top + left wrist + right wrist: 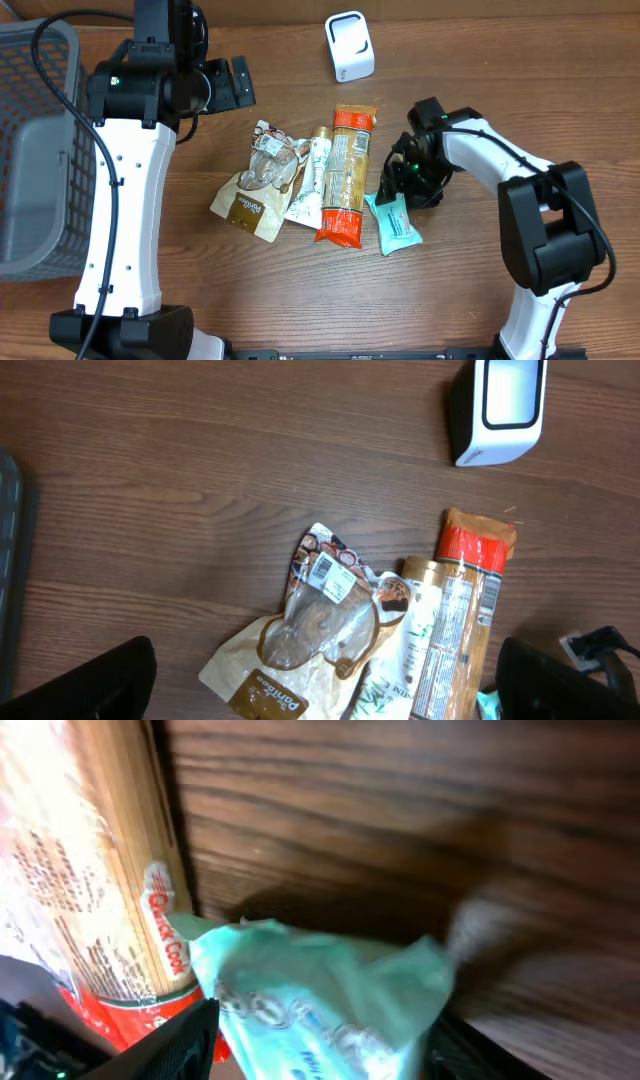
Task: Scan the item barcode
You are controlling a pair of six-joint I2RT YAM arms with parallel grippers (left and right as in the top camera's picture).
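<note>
The teal packet (396,222) needs its broad sides uncovered for barcode scanning, so the right gripper should grab it by its edge near the packet's upper end.
Several packaged items lie in a row mid-table: a brown window pouch (250,195) with a barcode label (334,576), a white-green tube (312,185), a long orange pasta pack (347,175) and a teal packet (396,222). The white scanner (349,45) stands at the back. My right gripper (408,185) hangs low over the teal packet's upper end. In the right wrist view the teal packet (330,1010) lies between the spread fingers (175,1045), on the table. My left gripper (225,85) is wide open and empty, high above the brown pouch (300,660) and behind it.
A grey mesh basket (30,150) takes up the table's left side. The scanner (500,408) sits right of the left gripper's line. The pasta pack (110,900) lies tight against the teal packet's left side.
</note>
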